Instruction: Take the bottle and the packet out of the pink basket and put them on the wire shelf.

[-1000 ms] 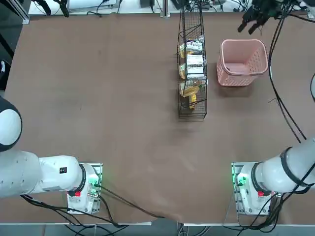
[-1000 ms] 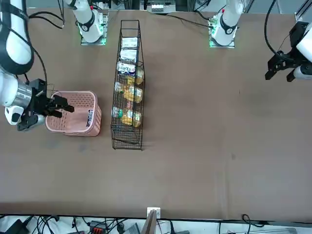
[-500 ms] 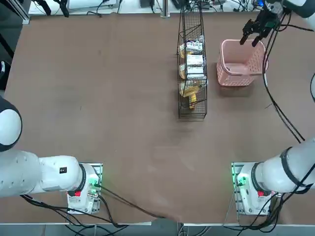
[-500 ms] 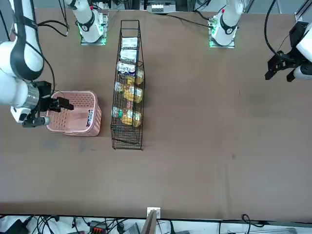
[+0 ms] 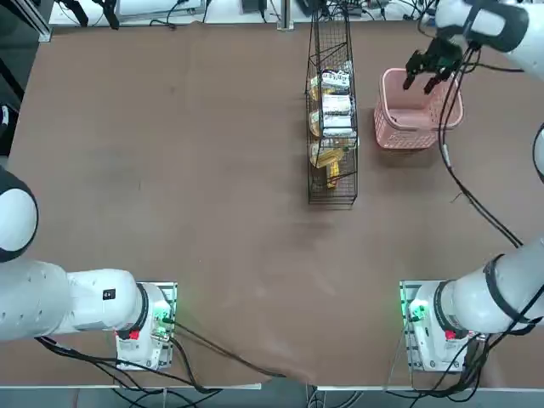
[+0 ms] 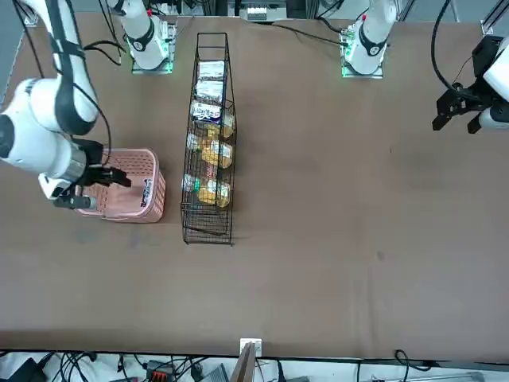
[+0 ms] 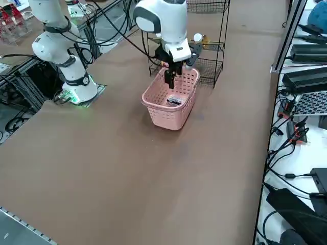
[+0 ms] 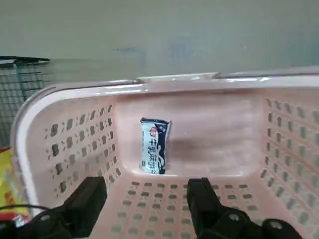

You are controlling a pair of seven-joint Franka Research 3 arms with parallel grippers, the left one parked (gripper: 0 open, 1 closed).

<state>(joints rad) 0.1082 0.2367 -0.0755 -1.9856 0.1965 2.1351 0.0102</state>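
The packet lies flat with its back on the basket's bottom [image 8: 199,134]. So next, my right gripper takes hold of the packet by both long side edges.
The pink basket [image 5: 416,127] stands on the table to the right of the wire shelf [image 5: 331,200]. A small whitish packet [image 8: 155,152] with dark print lies flat on the bottom of the pink basket [image 8: 75,92]; the packet [image 7: 173,100] also shows from the right side. My right gripper [image 5: 425,72] hangs just above the basket's far rim, open, its fingertips [image 8: 202,196] apart with nothing between them. No bottle shows in the basket. A yellowish thing [image 5: 331,172] lies in the shelf's near end; I cannot tell whether it is the bottle.
Several whitish packets [image 5: 336,106] and yellow items fill the wire shelf [image 6: 207,227], which runs lengthwise away from me. My arm's black cable [image 5: 476,195] trails over the table right of the basket. Brown tabletop lies to the left and in front.
My right gripper has come down over the basket's far rim, staying open. Basket and shelf have not moved.
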